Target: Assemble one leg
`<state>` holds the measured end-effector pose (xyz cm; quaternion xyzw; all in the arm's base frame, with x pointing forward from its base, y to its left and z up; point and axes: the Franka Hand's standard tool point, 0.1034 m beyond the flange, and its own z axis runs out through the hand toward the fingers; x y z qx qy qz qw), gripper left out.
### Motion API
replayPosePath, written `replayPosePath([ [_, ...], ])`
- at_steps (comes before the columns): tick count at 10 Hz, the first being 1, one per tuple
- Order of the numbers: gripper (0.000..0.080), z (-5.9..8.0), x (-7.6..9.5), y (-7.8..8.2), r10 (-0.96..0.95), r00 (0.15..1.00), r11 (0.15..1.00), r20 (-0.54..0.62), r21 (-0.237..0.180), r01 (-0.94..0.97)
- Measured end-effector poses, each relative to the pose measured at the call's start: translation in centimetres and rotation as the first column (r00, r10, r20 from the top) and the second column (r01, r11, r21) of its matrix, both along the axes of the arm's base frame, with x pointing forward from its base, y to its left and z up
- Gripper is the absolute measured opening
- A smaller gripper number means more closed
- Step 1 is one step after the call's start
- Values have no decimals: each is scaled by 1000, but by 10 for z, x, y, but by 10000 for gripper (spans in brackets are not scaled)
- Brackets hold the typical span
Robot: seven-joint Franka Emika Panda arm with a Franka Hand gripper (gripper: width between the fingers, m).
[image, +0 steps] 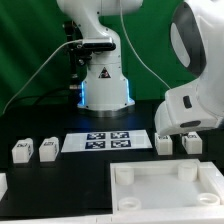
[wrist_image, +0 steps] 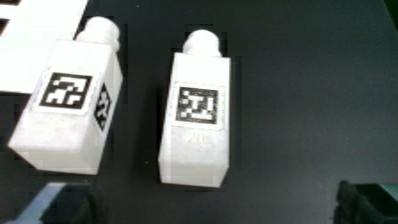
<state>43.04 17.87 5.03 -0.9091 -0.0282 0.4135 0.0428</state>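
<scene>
My gripper picks up the leg by its white block body (image: 192, 143) (wrist_image: 196, 125) next, since its round end stays free to go into the tray-like part.
In the wrist view two legs lie side by side on the black table, each a white block with a black-and-white marker on its face: one (wrist_image: 199, 110) in line with my gripper, the other (wrist_image: 71, 100) beside it. My gripper (wrist_image: 214, 205) is open and empty above them. Its dark fingertips (wrist_image: 370, 200) show at the picture's edge, spread wider than the nearer leg and touching nothing. In the exterior view these two legs (image: 165, 144) (image: 193, 142) sit at the right under the arm's white hand (image: 185, 108). Two more legs (image: 22, 152) (image: 46, 150) stand at the left.
The marker board (image: 105, 141) lies in the middle of the table. The large white square tray-like part with corner posts (image: 165, 190) lies at the front right. The robot base (image: 103, 85) stands behind. A white edge (wrist_image: 27, 20) shows beyond the legs.
</scene>
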Motion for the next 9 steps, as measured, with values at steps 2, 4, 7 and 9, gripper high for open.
replayPosePath([
  [2,649,-9,-18,2,-10,997,999,-72,-46,7],
  [4,649,-16,-30,5,2,994,998,-109,-56,-8],
  [7,649,-19,-39,3,4,992,998,-124,-59,-11],
  [9,649,-19,-39,3,4,992,998,-125,-59,-11],
])
